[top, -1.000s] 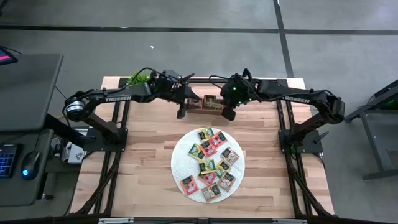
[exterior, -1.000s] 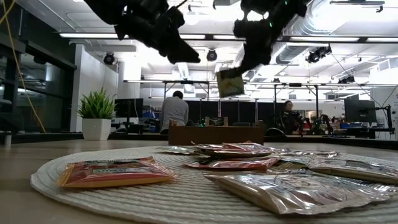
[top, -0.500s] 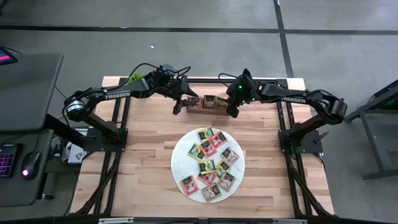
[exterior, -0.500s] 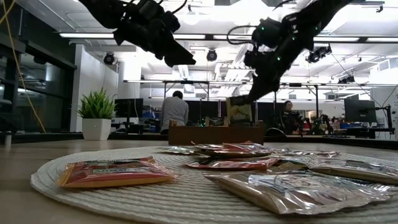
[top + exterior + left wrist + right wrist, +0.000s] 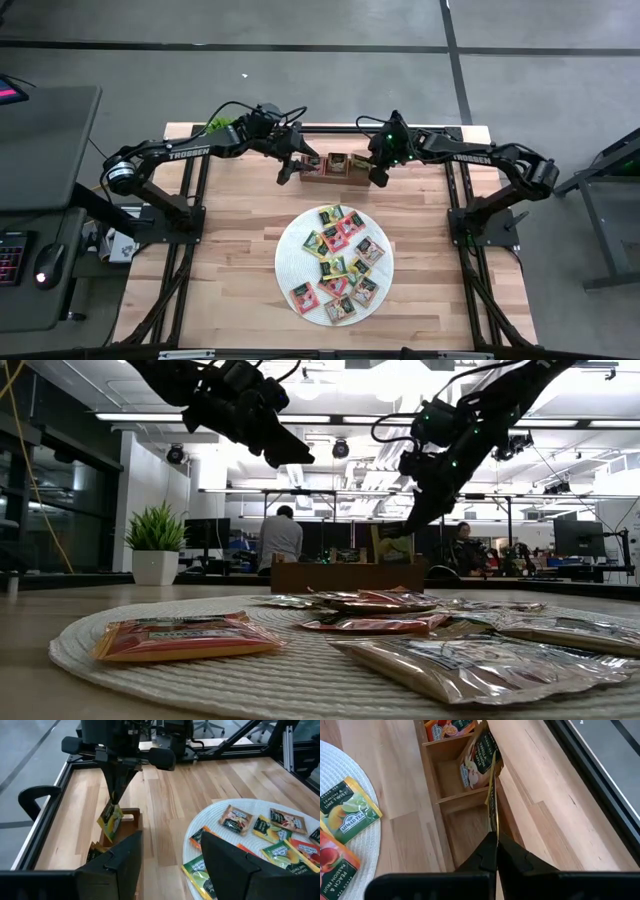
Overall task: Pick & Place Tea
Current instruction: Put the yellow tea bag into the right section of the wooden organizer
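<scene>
The yellow-green packet's lower end stands inside the sides of the tray's end section, so my right gripper will open its fingers.
Several tea packets (image 5: 338,262) lie flat on the round white mat (image 5: 283,262) at the table's middle. My right gripper (image 5: 376,177) is shut on a yellow-green tea packet (image 5: 111,820), which hangs over the right end compartment of the wooden tray (image 5: 335,165). The tray's other compartments hold packets (image 5: 476,761). My left gripper (image 5: 289,170) hovers open above the tray's left end, with nothing between its fingers (image 5: 125,855). My right gripper pinches the yellow-green packet by its top edge (image 5: 492,827) between its two fingers. The fingers slant down from the table's right side. The packet hangs upright below them, its lower end (image 5: 385,555) about level with the tray's rim; whether it touches the tray I cannot tell.
A potted plant (image 5: 157,545) stands at the table's far left corner. Bare wooden tabletop (image 5: 230,250) lies to the left and right of the mat. People sit in the room beyond the table.
My right gripper has come down and gone toward the table's far right with the packet. The packet now hangs just over the tray's right end instead of high above it. My left gripper has drawn a little toward the table's left edge.
</scene>
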You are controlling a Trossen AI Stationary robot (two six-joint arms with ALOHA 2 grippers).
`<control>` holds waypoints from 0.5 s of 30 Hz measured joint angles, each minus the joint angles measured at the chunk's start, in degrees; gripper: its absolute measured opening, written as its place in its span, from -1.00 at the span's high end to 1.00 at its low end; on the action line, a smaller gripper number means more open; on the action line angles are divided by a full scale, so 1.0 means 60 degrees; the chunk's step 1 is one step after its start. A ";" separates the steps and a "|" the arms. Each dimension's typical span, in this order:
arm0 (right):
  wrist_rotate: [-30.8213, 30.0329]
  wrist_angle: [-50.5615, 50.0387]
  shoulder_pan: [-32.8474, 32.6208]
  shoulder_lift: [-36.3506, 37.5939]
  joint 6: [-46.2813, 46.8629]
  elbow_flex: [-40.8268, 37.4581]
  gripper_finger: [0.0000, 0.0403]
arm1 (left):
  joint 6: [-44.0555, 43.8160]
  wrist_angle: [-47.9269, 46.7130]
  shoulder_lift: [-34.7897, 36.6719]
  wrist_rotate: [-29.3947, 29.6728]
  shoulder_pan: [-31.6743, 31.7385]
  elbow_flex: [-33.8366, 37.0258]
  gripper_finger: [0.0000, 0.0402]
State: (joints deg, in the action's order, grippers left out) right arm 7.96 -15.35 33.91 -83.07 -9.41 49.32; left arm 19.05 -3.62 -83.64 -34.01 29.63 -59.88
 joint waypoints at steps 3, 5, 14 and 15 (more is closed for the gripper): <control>0.0002 0.0000 -0.0005 0.0000 -0.0010 0.0000 1.00 | 0.0000 0.0004 0.0000 0.0006 0.0000 0.0000 0.01; -0.0026 0.0000 -0.0006 0.0000 0.0007 0.0000 1.00 | 0.0000 0.0000 0.0000 0.0006 -0.0004 0.0000 0.01; -0.0191 -0.0004 -0.0015 0.0000 0.0248 0.0000 0.87 | 0.0000 0.0004 0.0000 0.0009 -0.0001 0.0000 0.01; -0.0188 -0.0004 -0.0027 0.0000 0.0269 0.0000 0.83 | 0.0000 0.0004 0.0000 0.0009 -0.0003 0.0000 0.01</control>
State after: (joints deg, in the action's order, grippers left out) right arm 6.83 -15.38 33.75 -83.07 -7.80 49.32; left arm 19.05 -3.60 -83.64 -33.95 29.61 -59.88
